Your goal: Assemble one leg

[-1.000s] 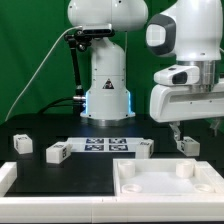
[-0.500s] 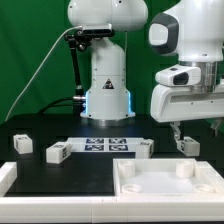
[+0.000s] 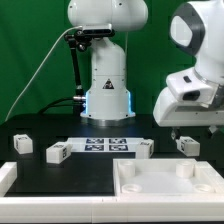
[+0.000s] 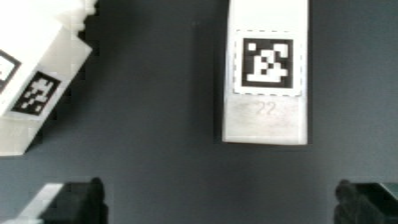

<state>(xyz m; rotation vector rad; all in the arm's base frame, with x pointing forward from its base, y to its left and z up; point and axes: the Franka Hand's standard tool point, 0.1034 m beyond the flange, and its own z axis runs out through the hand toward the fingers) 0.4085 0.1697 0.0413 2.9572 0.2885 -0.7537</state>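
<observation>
The tagged leg's near end (image 4: 265,134) is still a bit beyond my fingers. My gripper should move toward that end first, then close on that leg.
Several small white legs with black-and-white tags lie on the black table: one at the exterior view's left (image 3: 22,144), one beside it (image 3: 58,152), one right of the marker board (image 3: 143,148), and one at the far right (image 3: 187,145). My gripper (image 3: 183,130) hangs just above the far-right leg, apart from it. In the wrist view, one leg (image 4: 267,70) lies ahead of the open gripper (image 4: 222,205), tag up, and a second leg (image 4: 36,85) lies tilted at the edge. Both dark fingertips (image 4: 71,200) stand wide apart with nothing between them.
The large white tabletop (image 3: 128,186) with round sockets lies at the front right of the exterior view. The marker board (image 3: 105,146) lies mid-table. The robot base (image 3: 107,95) stands behind it. A white part sits at the front left corner (image 3: 5,178).
The arm's wrist and hand have tilted well over, while the fingertips have stayed almost in place. The legs and tabletop have not moved.
</observation>
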